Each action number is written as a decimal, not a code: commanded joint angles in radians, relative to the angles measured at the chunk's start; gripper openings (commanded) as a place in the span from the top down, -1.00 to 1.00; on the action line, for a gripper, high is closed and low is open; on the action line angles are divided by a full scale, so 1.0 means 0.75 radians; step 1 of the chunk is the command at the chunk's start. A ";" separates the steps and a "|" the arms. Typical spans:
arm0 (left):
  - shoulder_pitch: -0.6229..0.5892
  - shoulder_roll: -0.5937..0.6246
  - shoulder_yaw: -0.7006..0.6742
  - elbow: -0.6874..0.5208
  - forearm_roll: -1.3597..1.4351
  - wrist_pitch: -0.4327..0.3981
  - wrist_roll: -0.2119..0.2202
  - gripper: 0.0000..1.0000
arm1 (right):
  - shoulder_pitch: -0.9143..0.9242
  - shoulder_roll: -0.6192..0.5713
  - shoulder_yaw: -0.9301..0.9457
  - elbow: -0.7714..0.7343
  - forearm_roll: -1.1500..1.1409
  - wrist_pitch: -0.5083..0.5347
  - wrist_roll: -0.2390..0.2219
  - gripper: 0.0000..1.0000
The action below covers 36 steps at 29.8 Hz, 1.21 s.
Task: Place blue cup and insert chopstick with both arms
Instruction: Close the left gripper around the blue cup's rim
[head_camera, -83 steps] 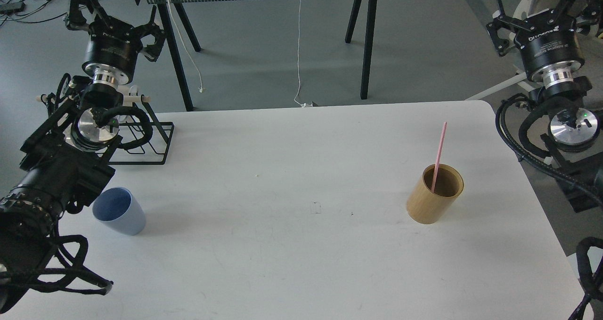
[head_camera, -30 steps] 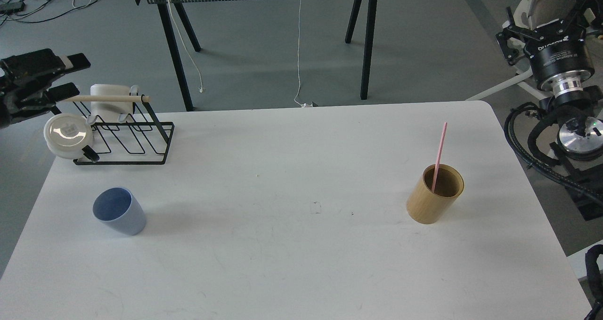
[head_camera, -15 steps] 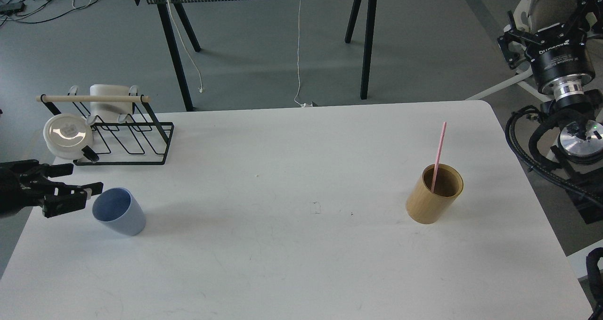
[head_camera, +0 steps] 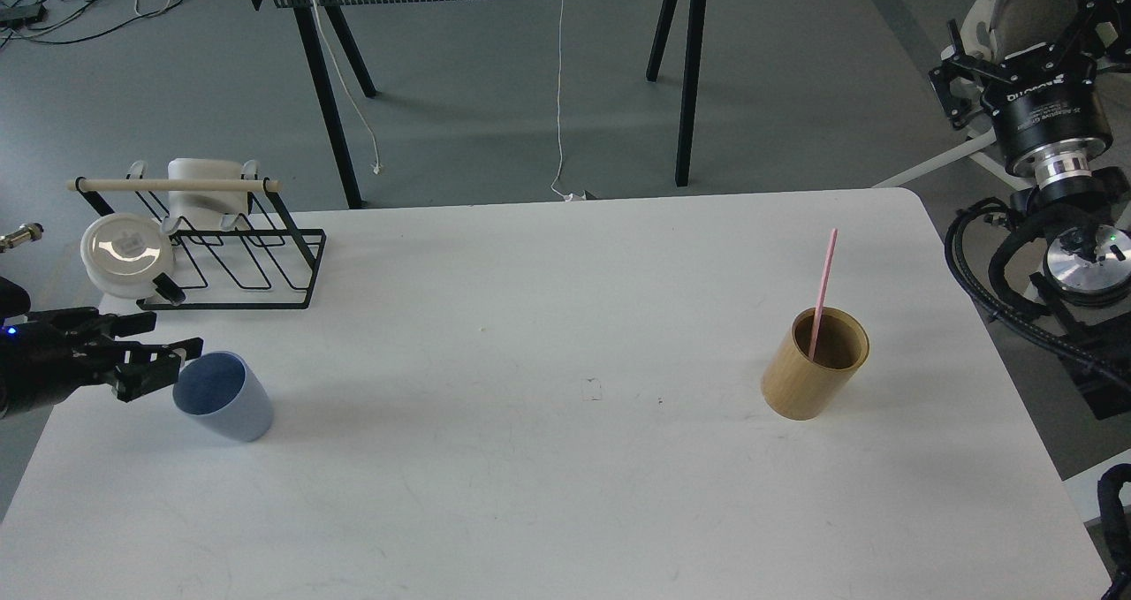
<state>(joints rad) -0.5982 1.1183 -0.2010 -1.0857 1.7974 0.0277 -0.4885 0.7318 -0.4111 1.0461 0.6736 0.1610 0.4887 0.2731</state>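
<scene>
The robot's right gripper should next take hold of the pink chopstick's exposed upper end (head_camera: 832,241) so that it can insert the chopstick into the blue cup (head_camera: 223,396).
The blue cup (head_camera: 223,396) stands upright on the white table (head_camera: 565,494) near its left edge. My left gripper (head_camera: 174,338) comes in low from the left with its jaws apart. Its fingertips are just left of the cup's rim, and I cannot tell whether they touch it. The pink chopstick (head_camera: 823,282) leans inside the tan holder (head_camera: 814,366) at the right of the table. My right gripper (head_camera: 1016,27) is raised beyond the table's right edge, far from the holder, with its fingers spread and empty.
A black wire dish rack (head_camera: 239,255) stands at the back left, holding two white mugs (head_camera: 203,191). Another table's black legs (head_camera: 685,79) stand behind. My right arm's cables (head_camera: 981,273) hang by the right edge.
</scene>
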 commanded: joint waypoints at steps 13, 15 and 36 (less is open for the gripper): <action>0.045 -0.104 0.012 0.102 0.025 0.002 0.000 0.08 | 0.000 -0.002 0.002 -0.002 0.000 0.000 0.000 -0.99; 0.045 -0.102 0.012 0.102 0.025 0.002 0.000 0.31 | -0.002 -0.002 0.002 -0.002 0.000 0.000 0.002 -0.99; 0.029 -0.070 -0.008 0.006 0.031 -0.004 0.000 1.00 | -0.002 -0.010 0.006 -0.004 0.000 0.000 0.002 -0.99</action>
<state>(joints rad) -0.5653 1.0513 -0.1986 -1.0396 1.8208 0.0257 -0.4888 0.7306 -0.4143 1.0495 0.6703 0.1611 0.4887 0.2746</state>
